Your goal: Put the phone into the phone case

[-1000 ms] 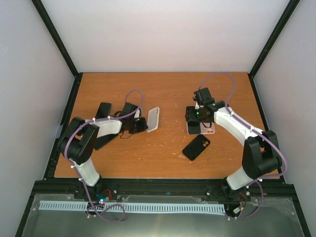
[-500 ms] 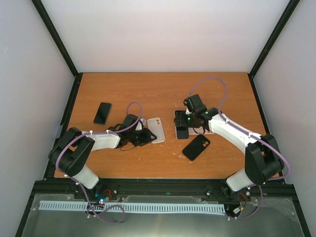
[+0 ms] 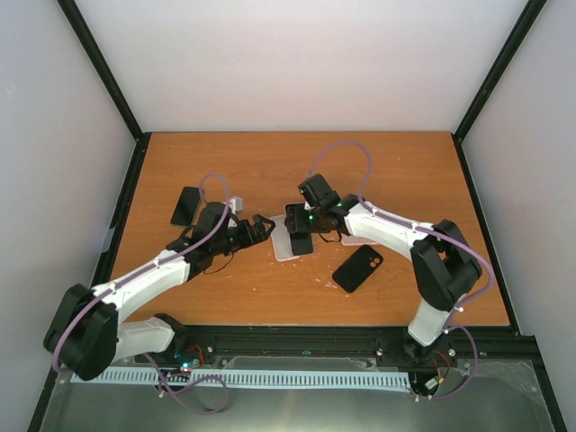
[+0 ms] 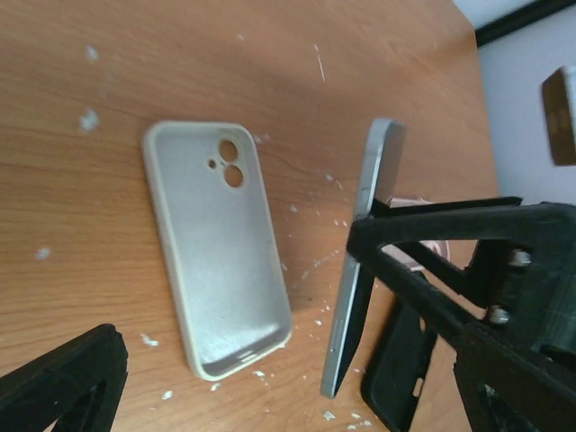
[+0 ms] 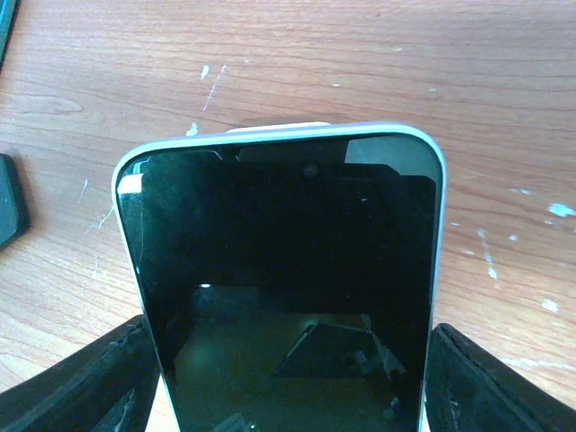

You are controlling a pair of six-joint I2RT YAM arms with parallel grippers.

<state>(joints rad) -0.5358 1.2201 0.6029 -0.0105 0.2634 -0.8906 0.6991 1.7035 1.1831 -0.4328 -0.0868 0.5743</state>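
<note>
My right gripper should lower the phone about 7 cm and move it about 3 cm back toward my base next before it opens, since the phone hangs tilted at the case's side and would fall short now.
The pale grey phone case [image 4: 216, 261] lies flat with its hollow side up near the table's middle [image 3: 284, 248]. The phone [image 5: 283, 270], dark screen and silver edge, is tilted over the case's right side [image 3: 299, 230], its lower end close to the table [image 4: 346, 351]. My right gripper [image 3: 304, 219] is shut on it, with a finger [image 5: 76, 387] on each long side. My left gripper [image 3: 261, 225] stands open just left of the case, nothing between its fingers [image 4: 58, 387].
A black case [image 3: 357, 268] lies right of the phone, also seen beside it [image 4: 405, 378]. A second black phone [image 3: 187, 205] rests at the left of the wooden table [image 3: 387, 171]. Black frame rails run along the table's edges.
My left gripper has opened and let go of the grey case, which now lies flat. My right arm has carried the phone leftward until it sits over the case.
</note>
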